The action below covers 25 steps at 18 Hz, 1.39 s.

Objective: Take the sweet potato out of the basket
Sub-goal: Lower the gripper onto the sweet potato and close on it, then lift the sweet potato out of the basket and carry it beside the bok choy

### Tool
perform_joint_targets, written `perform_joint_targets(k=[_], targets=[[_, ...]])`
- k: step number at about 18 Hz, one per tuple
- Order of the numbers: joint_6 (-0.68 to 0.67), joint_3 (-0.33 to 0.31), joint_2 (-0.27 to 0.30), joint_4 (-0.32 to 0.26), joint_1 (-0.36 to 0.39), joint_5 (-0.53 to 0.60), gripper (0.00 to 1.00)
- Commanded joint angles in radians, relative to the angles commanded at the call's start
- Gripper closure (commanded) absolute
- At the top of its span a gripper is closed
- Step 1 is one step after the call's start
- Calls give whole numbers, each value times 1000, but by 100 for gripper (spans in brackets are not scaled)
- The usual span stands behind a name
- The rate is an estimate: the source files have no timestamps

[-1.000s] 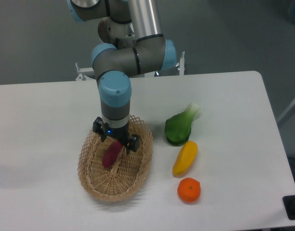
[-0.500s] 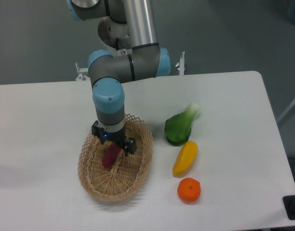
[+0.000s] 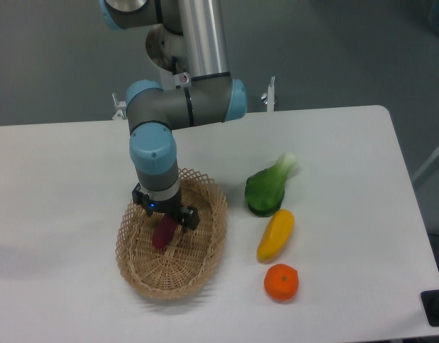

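The magenta-purple sweet potato needs to come out of the wicker basket, so my gripper will grab it by one end (image 3: 171,222) next and lift it.
The magenta-purple sweet potato (image 3: 162,235) lies in the middle of the oval wicker basket (image 3: 205,266) on the white table. My gripper (image 3: 164,216) points straight down into the basket, right over the sweet potato's upper end. Its two dark fingers stand apart, one on each side of the tuber, so it is open. The gripper body hides the sweet potato's upper half. I cannot tell whether the fingers touch the sweet potato.
A green bok choy (image 3: 268,188), a yellow pepper (image 3: 275,234) and a round orange (image 3: 281,281) lie in a row to the right of the basket. The table's front edge is close below the basket.
The gripper has shifted a little left and come down lower into the basket, covering more of the sweet potato. The sweet potato and basket have not moved.
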Motion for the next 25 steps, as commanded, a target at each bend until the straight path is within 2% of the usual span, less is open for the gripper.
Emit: perform_joint_targets(k=[3, 6, 10, 15, 18, 22, 25], targets=[[-2, 0, -5, 2, 0, 3, 0], [-2, 0, -20, 14, -23, 54, 0], [-3, -5, -21, 31, -26, 55, 5], [-2, -5, -18, 32, -28, 54, 32], [0, -3, -18, 31, -28, 54, 45], [6, 0, -17, 32, -26, 55, 56], [15, 9, -15, 31, -26, 54, 59]])
